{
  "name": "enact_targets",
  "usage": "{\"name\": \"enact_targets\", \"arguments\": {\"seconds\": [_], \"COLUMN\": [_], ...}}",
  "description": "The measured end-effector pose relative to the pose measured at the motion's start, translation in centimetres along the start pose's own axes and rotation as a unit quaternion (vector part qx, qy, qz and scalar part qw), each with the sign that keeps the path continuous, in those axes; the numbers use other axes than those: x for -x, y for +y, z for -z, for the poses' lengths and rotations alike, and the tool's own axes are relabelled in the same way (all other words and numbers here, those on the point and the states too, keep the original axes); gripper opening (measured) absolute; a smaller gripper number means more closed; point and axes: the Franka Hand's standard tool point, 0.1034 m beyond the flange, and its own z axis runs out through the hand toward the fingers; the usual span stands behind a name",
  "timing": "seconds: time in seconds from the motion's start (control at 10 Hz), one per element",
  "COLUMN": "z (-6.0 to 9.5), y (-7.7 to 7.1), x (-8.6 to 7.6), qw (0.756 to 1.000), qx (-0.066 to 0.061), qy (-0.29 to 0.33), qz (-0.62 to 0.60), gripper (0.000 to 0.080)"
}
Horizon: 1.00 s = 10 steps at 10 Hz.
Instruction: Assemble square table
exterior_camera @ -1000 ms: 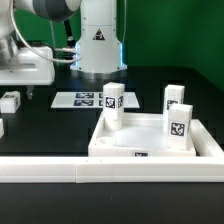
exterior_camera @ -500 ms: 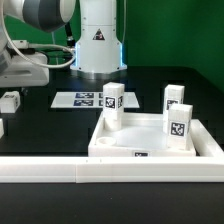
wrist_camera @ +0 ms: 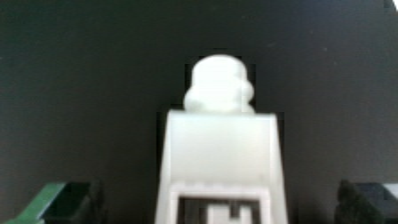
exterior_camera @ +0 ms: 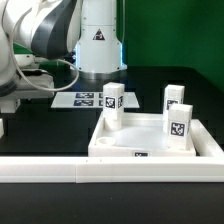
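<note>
My gripper closes on the white leg (wrist_camera: 219, 150) next, since my fingertips are level with the leg, down at the black table beside the leg.
In the wrist view a white block leg (wrist_camera: 219, 150) with a rounded peg on its far end lies on the black table. It lies between the two dark fingertips (wrist_camera: 63, 203) of my gripper (wrist_camera: 217, 205). The jaws stand wide apart with a gap on each side of the leg. In the exterior view my arm (exterior_camera: 40, 40) has come down at the left edge and partly hides this leg and the fingers. The square tabletop (exterior_camera: 150, 150) lies at the exterior view's right with three legs standing in its corners (exterior_camera: 112, 100), (exterior_camera: 175, 98), (exterior_camera: 178, 131).
The marker board (exterior_camera: 85, 99) lies behind the tabletop, in front of the robot base (exterior_camera: 100, 40). A long white border wall (exterior_camera: 100, 173) runs along the front. A small white part (exterior_camera: 1, 126) shows at the left edge.
The arm has swung down and toward the exterior view's front. It now partly covers the loose leg that lay in sight at the left edge.
</note>
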Motion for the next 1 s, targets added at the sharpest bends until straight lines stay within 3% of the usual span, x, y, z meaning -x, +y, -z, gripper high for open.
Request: {"name": "enact_targets", "arguments": {"seconds": [0.2, 0.4, 0.5, 0.6, 1.0], "z": [-0.09, 0.05, 0.14, 0.14, 0.21], "y": [0.02, -0.61, -0.7, -0.67, -0.76], "x": [-0.09, -0.42, -0.47, -0.46, -0.5], "qw": [1.0, 1.0, 1.0, 1.0, 1.0], "qx": [0.002, 0.01, 0.011, 0.011, 0.011], "qy": [0.003, 0.008, 0.008, 0.008, 0.008], "qz": [-0.001, 0.001, 0.002, 0.002, 0.003], "gripper": [0.0648, 0.0399, 0.0399, 0.0279, 0.028]}}
